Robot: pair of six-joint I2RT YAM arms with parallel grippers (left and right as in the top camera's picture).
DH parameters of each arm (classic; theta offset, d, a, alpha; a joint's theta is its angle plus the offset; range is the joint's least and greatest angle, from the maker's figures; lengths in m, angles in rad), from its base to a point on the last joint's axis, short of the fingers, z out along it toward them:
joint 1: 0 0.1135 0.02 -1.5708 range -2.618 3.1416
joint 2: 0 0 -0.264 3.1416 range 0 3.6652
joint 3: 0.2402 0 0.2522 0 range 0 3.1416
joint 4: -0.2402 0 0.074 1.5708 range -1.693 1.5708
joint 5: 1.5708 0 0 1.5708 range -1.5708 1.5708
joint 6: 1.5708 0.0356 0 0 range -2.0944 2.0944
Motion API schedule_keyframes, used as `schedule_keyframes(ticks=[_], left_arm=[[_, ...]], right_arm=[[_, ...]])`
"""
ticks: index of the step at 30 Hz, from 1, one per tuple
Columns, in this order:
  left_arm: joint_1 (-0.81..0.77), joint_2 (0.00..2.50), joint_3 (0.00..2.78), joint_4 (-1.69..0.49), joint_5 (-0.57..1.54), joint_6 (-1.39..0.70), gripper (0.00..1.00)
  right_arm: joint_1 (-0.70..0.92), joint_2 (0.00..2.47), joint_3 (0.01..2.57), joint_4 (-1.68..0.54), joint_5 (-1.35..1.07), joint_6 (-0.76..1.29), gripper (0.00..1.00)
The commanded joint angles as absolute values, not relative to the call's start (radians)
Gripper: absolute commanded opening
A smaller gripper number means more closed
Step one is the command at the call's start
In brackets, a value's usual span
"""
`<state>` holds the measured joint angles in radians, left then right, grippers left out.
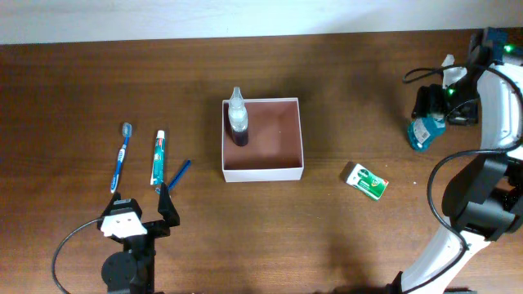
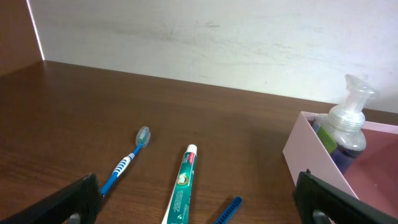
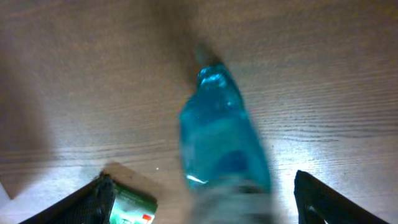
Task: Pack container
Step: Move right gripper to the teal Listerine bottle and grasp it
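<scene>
My right fingers only reach the pale top end of the teal bottle; they should go about 2 cm down and about 2 cm outward before closing on it.
The container (image 1: 294,167), a white-walled square box with a reddish-brown floor, sits mid-table. A clear pump bottle of dark liquid (image 1: 238,122) stands in its left part; both also show in the left wrist view, the bottle (image 2: 345,127) inside the container wall (image 2: 305,152). A blue toothbrush (image 1: 121,155), a toothpaste tube (image 1: 158,158) and a small blue stick (image 1: 178,175) lie at the left. My left gripper (image 1: 140,206) is open and empty, just in front of them (image 2: 199,208). My right gripper (image 1: 431,110) is open at the far right, its fingers either side of a teal bottle (image 1: 422,132) (image 3: 221,134).
A green-and-white small box (image 1: 366,180) lies on the table between the container and the right arm; it also shows in the right wrist view (image 3: 130,205). Cables hang around the right arm at the table's right edge. A pale wall runs along the back.
</scene>
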<state>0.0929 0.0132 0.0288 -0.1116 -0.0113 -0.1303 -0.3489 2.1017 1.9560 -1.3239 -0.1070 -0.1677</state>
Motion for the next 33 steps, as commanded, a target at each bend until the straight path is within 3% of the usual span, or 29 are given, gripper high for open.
schedule_keyframes(ticks=[1, 14, 26, 33], left_arm=[[0.099, 0.014, 0.023, -0.109, -0.014, -0.114, 0.99], [0.099, 0.014, 0.023, -0.109, -0.014, -0.114, 0.99], [0.099, 0.014, 0.023, -0.109, -0.014, -0.114, 0.99], [0.099, 0.014, 0.023, -0.109, -0.015, -0.114, 0.99]], right_arm=[[-0.349, 2.088, 1.906, -1.301, -0.121, -0.226, 0.84], [-0.349, 2.088, 1.847, -1.187, -0.117, -0.315, 0.65], [-0.348, 2.088, 1.847, -1.149, -0.124, -0.309, 0.22], [-0.334, 2.086, 1.900, -1.176, -0.167, -0.253, 0.22]])
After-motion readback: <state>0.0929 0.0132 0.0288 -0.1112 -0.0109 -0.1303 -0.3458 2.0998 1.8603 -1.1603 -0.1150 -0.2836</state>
